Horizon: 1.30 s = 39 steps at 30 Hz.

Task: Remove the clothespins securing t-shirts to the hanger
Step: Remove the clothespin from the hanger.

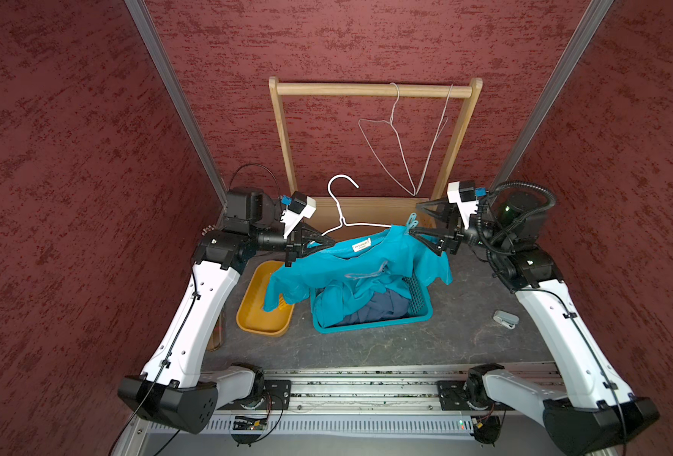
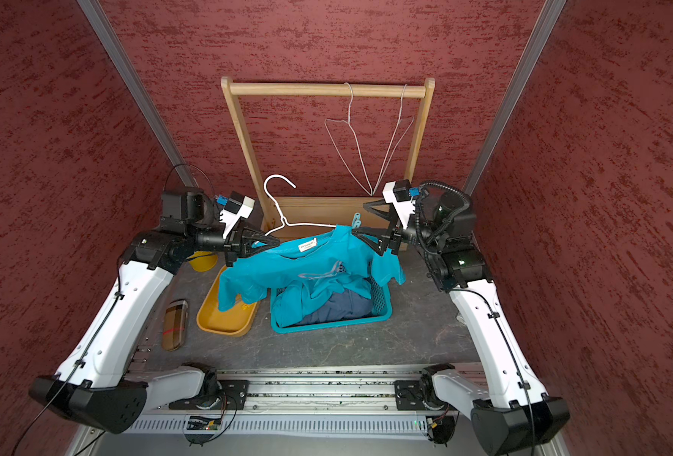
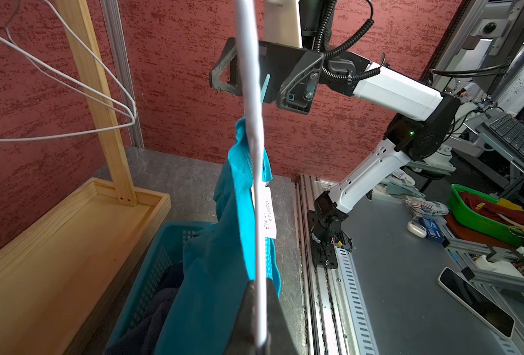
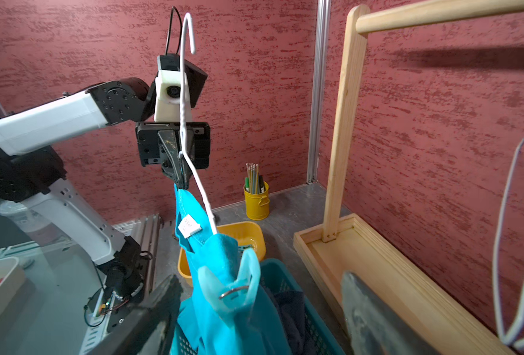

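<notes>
I should squeeze the teal clothespin across its two spread handle ends with my right gripper next, so the clothespin opens and lets go of the t-shirt (image 1: 350,272).
A bright teal t-shirt (image 1: 350,272) hangs on a white wire hanger (image 1: 341,205) held over the basket. My left gripper (image 1: 329,241) is shut on the hanger wire (image 3: 254,153) at the shirt's (image 3: 217,276) shoulder. One teal clothespin (image 1: 412,222) still clamps the shirt's other shoulder to the hanger. My right gripper (image 1: 416,220) stands open around that clothespin (image 4: 230,289), one finger on each side, neither touching it. A small grey stapler (image 1: 505,319) lies loose on the table by the right arm.
A teal basket (image 1: 370,325) under the shirt holds dark blue cloth (image 1: 378,310). A yellow tray (image 1: 256,319) sits beside it. Behind stands a wooden rack (image 1: 370,90) with two bare wire hangers (image 1: 396,146). A yellow cup of pencils (image 4: 256,204) is at the back left.
</notes>
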### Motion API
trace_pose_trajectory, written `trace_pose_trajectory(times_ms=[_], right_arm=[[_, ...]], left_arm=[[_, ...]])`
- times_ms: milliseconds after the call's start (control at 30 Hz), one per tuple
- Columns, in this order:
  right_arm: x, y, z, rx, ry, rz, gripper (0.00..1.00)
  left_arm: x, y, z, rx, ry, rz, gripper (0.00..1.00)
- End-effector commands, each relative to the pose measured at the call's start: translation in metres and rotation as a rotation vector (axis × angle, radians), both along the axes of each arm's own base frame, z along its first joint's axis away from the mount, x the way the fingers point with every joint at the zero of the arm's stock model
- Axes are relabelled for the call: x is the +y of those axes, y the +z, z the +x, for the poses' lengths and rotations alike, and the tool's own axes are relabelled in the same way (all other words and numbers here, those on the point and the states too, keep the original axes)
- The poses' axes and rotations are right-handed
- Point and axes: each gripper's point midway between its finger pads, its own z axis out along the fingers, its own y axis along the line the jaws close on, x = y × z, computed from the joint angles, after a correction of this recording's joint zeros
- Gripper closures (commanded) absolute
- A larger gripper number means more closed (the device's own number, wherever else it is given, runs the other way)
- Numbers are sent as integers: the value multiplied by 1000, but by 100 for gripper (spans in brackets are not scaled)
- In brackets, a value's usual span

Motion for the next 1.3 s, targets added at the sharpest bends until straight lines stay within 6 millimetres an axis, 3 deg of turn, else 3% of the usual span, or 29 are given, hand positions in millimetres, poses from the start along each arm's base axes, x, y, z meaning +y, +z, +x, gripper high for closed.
trace_pose_trajectory(times_ms=[0,233,533,833,1067,1167,1267], right_arm=[[5,6,-16,5,140,33,17],[7,5,-21,33,217,51,25],[8,8,-16,46,230,67,29],[8,14,-7,43,204,75,44],[8,17,-4,38,197,77,44],[8,17,-3,38,190,79,37],[8,17,-3,39,188,80,37]], left_arm=[[1,7,-9,-29,-30,-20,100],[0,7,-7,-26,-32,-22,100],[-1,4,-8,-14,-35,-20,100],[-1,2,-8,-8,-40,-20,100],[-2,0,-6,-1,-41,-18,100],[-2,-1,-5,0,-36,-14,100],[-2,-2,-4,-1,-34,-12,100]])
